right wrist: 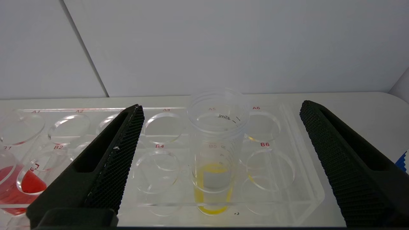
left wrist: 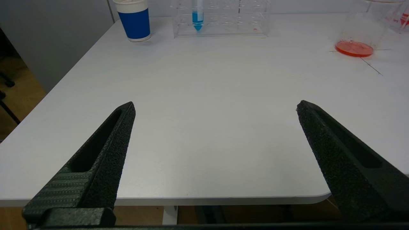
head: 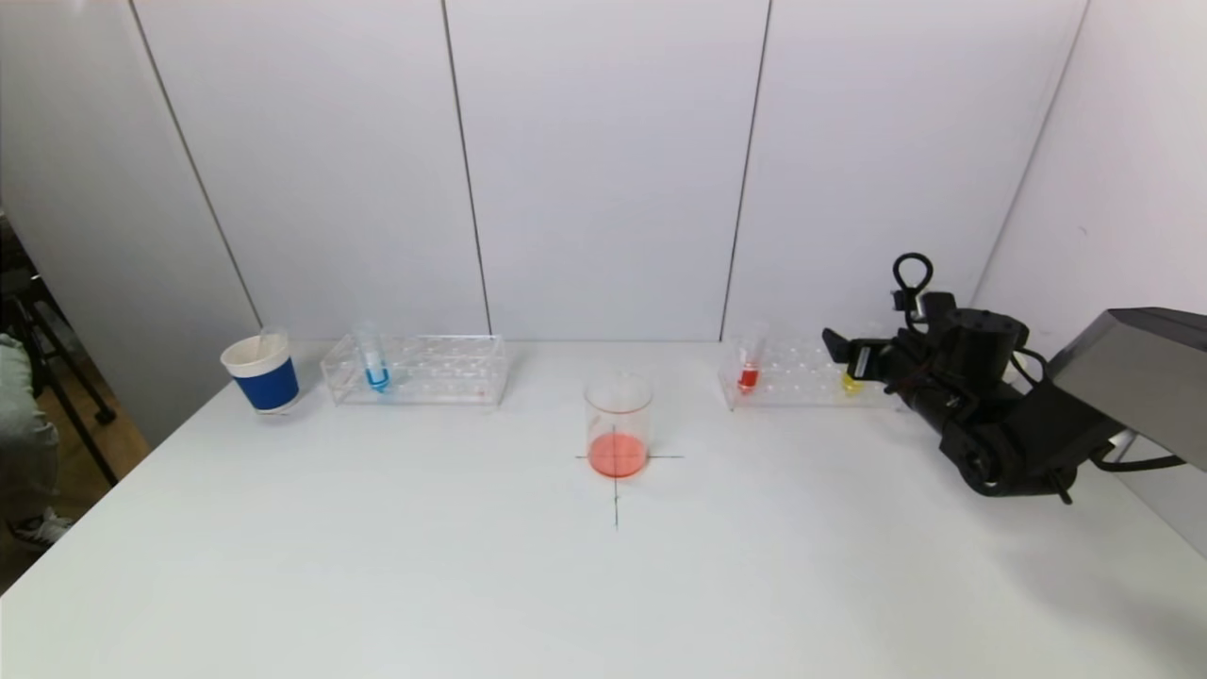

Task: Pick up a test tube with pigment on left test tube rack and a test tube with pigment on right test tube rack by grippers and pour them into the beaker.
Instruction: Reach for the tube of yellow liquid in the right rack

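Observation:
I should grab the yellow tube just below its open rim (right wrist: 217, 134), above the rack's holes, with my right gripper next.
The left rack (head: 415, 370) holds a tube of blue pigment (head: 374, 363). The right rack (head: 801, 372) holds a red tube (head: 750, 368) and a yellow tube (head: 851, 382). The beaker (head: 618, 424) stands at the table's middle with orange-red liquid in it. My right gripper (head: 853, 358) is open at the right rack's right end; in the right wrist view (right wrist: 221, 107) the yellow tube (right wrist: 217, 150) stands upright in the rack (right wrist: 287, 198) between the spread fingers, untouched. My left gripper (left wrist: 215, 107) is open and empty over the table's near left edge, out of the head view.
A blue paper cup (head: 262, 372) stands left of the left rack. White wall panels close the back and right sides. A black cross is drawn on the table under the beaker. The left wrist view shows the cup (left wrist: 135, 19), the blue tube (left wrist: 197, 17) and the beaker (left wrist: 358, 35) far off.

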Robot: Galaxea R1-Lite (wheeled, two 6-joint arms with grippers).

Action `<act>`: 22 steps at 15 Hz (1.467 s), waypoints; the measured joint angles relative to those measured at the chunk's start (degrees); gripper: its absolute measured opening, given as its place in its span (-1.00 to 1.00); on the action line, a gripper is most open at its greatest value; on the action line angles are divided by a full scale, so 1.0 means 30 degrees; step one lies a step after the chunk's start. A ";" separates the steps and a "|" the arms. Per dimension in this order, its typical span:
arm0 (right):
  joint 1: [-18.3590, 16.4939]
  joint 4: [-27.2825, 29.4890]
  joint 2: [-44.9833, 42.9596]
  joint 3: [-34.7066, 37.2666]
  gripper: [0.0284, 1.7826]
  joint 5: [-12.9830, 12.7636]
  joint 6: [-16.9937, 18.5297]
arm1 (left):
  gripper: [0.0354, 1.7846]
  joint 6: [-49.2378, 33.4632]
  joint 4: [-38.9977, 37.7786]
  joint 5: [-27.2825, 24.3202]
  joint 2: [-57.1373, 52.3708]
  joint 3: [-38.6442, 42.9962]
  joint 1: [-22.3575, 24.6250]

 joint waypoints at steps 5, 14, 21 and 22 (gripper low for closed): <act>0.0081 -0.0008 0.0333 -0.0219 0.99 0.0000 -0.0130 | 0.98 -0.0008 0.0008 0.0008 0.0000 0.0000 0.0000; 0.0081 -0.0008 0.0443 -0.0284 0.99 -0.0008 -0.0203 | 0.98 -0.0008 0.0008 0.0000 0.0008 0.0000 -0.0008; 0.0089 -0.0008 0.0471 -0.0329 0.45 -0.0008 -0.0203 | 0.98 -0.0008 0.0008 0.0000 0.0008 0.0000 -0.0008; 0.0089 -0.0008 0.0471 -0.0333 0.24 -0.0008 -0.0203 | 0.98 -0.0008 0.0008 0.0000 0.0008 0.0000 -0.0008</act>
